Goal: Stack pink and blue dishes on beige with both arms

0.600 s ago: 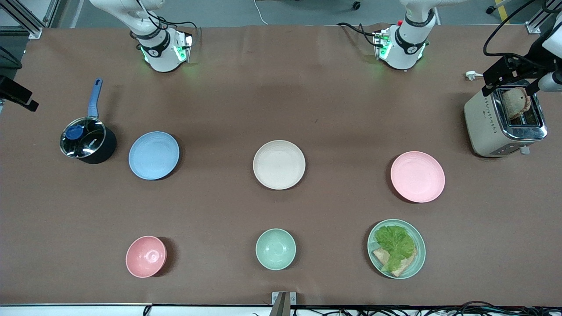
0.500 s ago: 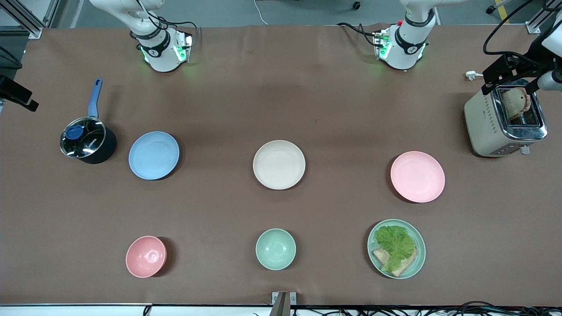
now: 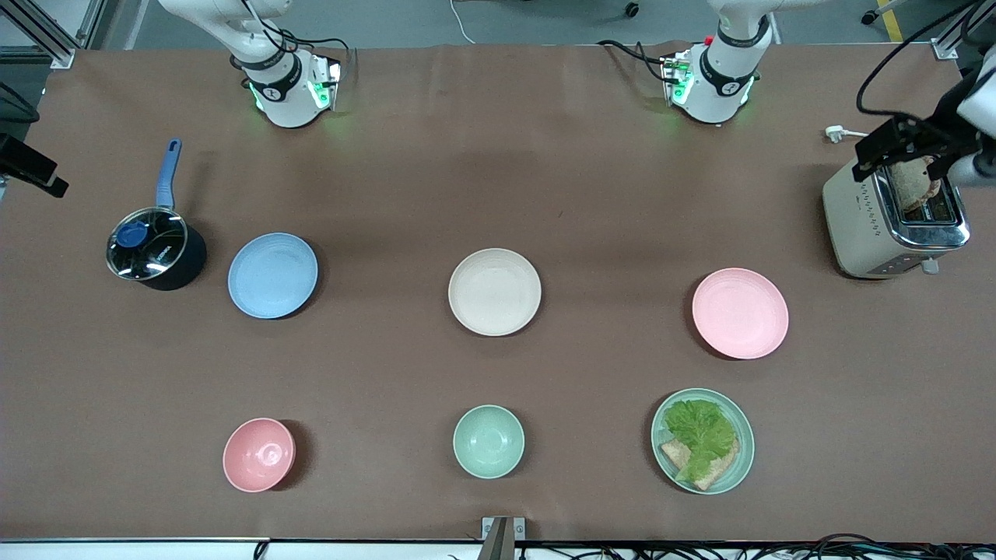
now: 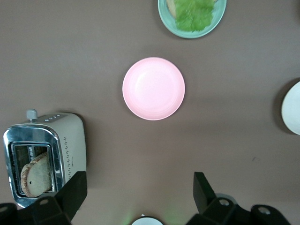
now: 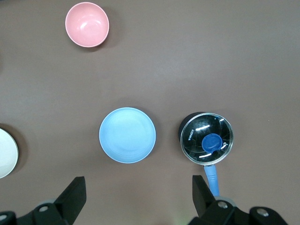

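I should stack the pale pink plate on the beige plate (image 3: 494,292), so I need to grab the pale pink plate with my left gripper by its rim (image 3: 782,328) first.
The beige plate (image 3: 494,292) lies mid-table. The light blue plate (image 3: 272,275) lies toward the right arm's end, beside a lidded pot (image 3: 156,249). The pale pink plate (image 3: 740,313) lies toward the left arm's end. My left gripper (image 4: 139,197) hangs high and open with nothing in it. Its black hand (image 3: 895,144) shows over the toaster (image 3: 887,222), and the pink plate (image 4: 153,88) is well below it. My right gripper (image 5: 138,199) is also high, open and holding nothing, above the table near the blue plate (image 5: 127,135) and the pot (image 5: 206,138).
A pink bowl (image 3: 259,454), a mint bowl (image 3: 488,441) and a mint plate with lettuce and bread (image 3: 703,440) sit in a row nearest the front camera. The toaster holds a slice of bread. The pot's blue handle (image 3: 167,175) points toward the arm bases.
My left hand has shifted slightly over the toaster and now covers more of the bread slot. The plates, the bowls and the right arm have not moved.
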